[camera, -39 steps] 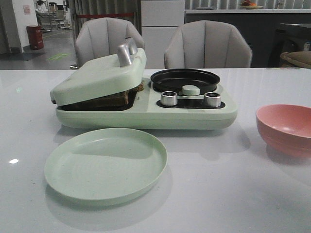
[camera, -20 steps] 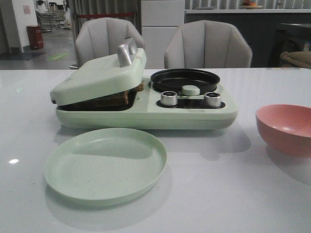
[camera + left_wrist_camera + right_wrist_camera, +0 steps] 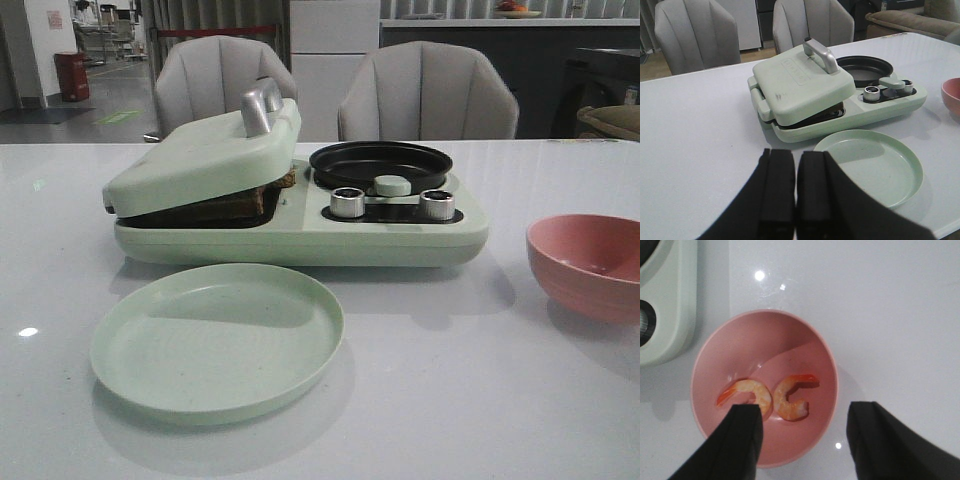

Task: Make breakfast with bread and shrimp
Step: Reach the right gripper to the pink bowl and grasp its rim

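Observation:
My right gripper has a gap between its open fingers that is narrower than the pink bowl, so it should next grab the bowl by its thin rim (image 3: 833,405).
The bread (image 3: 248,204) lies in the sandwich bay of a pale green breakfast maker (image 3: 300,243), under its lid (image 3: 205,160), which rests tilted and ajar on it; only the dark crust edge shows. Two curled orange-pink shrimp (image 3: 747,391) (image 3: 790,401) lie in a pink bowl (image 3: 805,350). My right gripper (image 3: 805,410) is open and empty, just above the bowl, one finger over the bowl and one outside the rim. My left gripper (image 3: 796,152) is shut and empty, above the table in front of the maker. Neither gripper shows in the front view.
A round black pan (image 3: 380,162) sits on the maker's right half behind two silver knobs. A pale green plate (image 3: 215,340) lies in front of the maker. The pink bowl (image 3: 585,265) stands at the right. Two grey chairs stand behind the table.

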You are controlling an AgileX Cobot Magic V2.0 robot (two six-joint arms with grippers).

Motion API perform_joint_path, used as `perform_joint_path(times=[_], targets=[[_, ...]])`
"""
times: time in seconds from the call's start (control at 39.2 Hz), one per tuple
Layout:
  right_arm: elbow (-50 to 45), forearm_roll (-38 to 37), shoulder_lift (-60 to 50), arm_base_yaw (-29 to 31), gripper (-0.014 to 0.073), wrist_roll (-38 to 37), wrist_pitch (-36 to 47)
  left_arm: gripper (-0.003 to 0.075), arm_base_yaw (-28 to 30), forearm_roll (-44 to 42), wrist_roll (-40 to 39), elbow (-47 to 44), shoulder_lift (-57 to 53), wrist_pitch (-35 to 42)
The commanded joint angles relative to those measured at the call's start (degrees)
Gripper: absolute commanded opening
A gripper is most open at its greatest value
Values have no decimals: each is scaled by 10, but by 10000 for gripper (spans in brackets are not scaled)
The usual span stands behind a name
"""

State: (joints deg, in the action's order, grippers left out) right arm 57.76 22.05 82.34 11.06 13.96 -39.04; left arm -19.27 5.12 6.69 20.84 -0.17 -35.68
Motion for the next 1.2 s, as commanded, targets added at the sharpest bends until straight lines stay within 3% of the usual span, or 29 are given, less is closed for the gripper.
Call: perform_joint_path(times=[0.0, 0.64, 0.92, 0.97, 1.17], targets=[[39, 8, 21, 3, 479, 24, 21, 114, -3, 7, -7, 15, 8, 47], [100, -33, 198, -14, 469, 46, 29, 114, -3, 7, -7, 15, 8, 47], [101, -33, 212, -17, 148, 46, 54, 114, -3, 7, -7, 15, 8, 47], [101, -30, 212, -17, 115, 46, 53, 114, -3, 7, -7, 15, 8, 47], [102, -6, 212, -17, 118, 43, 54, 114, -3, 7, -7, 15, 8, 47]])
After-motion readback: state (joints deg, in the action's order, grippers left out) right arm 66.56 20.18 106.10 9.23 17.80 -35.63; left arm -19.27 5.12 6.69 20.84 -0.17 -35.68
